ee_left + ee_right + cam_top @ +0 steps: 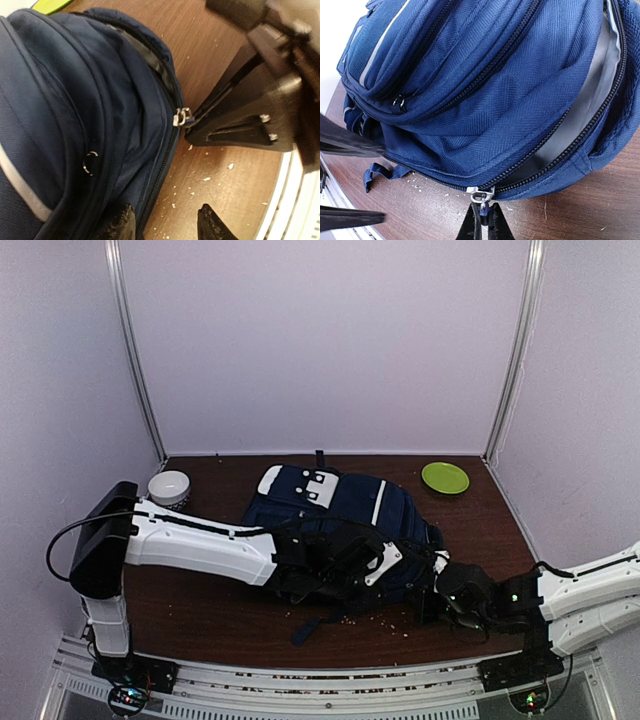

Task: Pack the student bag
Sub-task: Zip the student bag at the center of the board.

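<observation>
My fingers are on both sides of the tabletop beside the zip edge and would miss the student bag if I closed now. My left gripper should first move toward the white trim (379, 502) (22, 185).
The student bag (335, 502), navy blue with white trim, lies flat on the brown table. Its main zip is partly undone, showing light grey lining (580, 117). My right gripper (482, 222) is shut on the small blue pull tab hanging from the silver zip slider (481, 192) at the bag's near edge. My left gripper (167, 227) stands open low beside that edge. One fingertip (122, 225) is against the bag's fabric and the other is over bare table, with nothing held. Seen from above, the left gripper (410, 575) and the right gripper (437, 590) sit close together.
A green plate (445, 477) lies at the back right and a white bowl (169, 487) at the back left. Pale crumbs (380, 620) are scattered on the table in front of the bag. A loose dark strap (310, 628) trails toward the front edge.
</observation>
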Controlling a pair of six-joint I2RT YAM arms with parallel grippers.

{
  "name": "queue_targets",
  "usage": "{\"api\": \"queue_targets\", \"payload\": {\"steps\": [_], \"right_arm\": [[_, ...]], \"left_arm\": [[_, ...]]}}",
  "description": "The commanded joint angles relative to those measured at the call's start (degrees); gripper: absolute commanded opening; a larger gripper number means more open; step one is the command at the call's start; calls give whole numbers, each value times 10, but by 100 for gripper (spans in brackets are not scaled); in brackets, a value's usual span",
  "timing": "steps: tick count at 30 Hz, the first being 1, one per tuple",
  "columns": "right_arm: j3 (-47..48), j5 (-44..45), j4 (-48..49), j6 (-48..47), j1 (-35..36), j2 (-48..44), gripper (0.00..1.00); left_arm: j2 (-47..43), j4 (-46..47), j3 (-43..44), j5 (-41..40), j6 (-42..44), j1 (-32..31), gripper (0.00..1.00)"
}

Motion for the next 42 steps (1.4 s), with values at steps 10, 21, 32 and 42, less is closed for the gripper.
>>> {"api": "queue_targets", "payload": {"steps": [10,21,32,42], "right_arm": [[8,-6,-3,-20,-1,-19,0],[12,-14,1,-29,-1,-33,0],[90,-75,-6,-46,1,21,0],[125,-110,52,-49,4,90,0]], "left_arm": [[99,-71,81,-133,30,1,73],[83,-68,53,-200,8,0,4],[-54,-63,-89,-267,-50,1,0],[-167,-8,-254,-215,-114,2,0]]}}
